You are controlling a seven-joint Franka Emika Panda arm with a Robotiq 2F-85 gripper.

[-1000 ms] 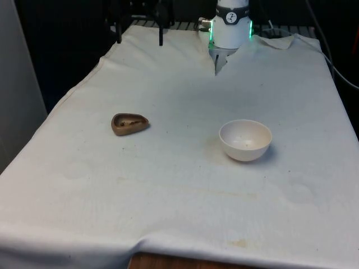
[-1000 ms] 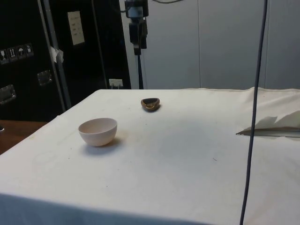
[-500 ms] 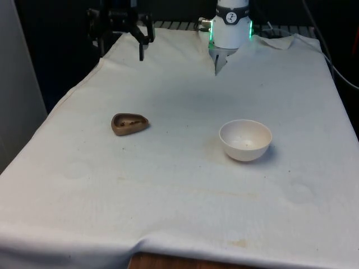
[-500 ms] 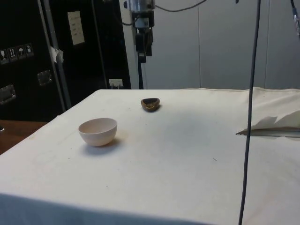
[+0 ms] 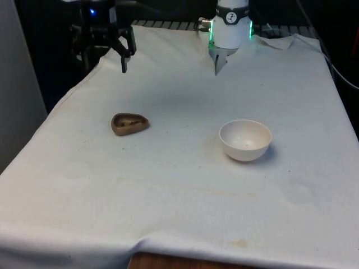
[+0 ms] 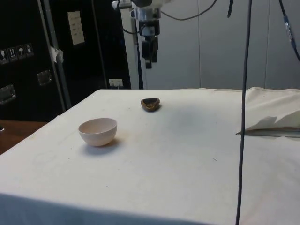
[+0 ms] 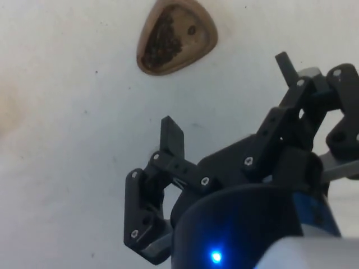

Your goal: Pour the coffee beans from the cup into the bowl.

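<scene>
My gripper needs to pinch the open brown cup by its rim [image 5: 130,114] next, to keep the cup level with the loose coffee beans inside.
A small brown cup [image 5: 129,123] with a rounded three-cornered rim sits on the white cloth toward the front view's left, dark coffee beans inside it. The white bowl [image 5: 245,139] stands apart from it toward the front view's right and looks empty. My black gripper [image 5: 104,58] hangs open in the air above the table's left part, nearly over the cup and holding nothing. In the side view the gripper [image 6: 148,60] is high above the cup [image 6: 150,103], with the bowl [image 6: 97,131] nearer the camera. The wrist view shows the cup [image 7: 176,35] beyond the spread fingertips [image 7: 171,136].
The robot's white base [image 5: 231,28] stands at the table's far end, with a fold in the cloth [image 5: 215,64] before it. A dark cable [image 6: 243,112] hangs down in the side view, near a rumpled cloth corner [image 6: 272,125]. The white cloth [image 5: 67,98] lies under the gripper.
The gripper has moved toward the front view's left and come lower, closer to the cup. Cup and bowl have stayed in place.
</scene>
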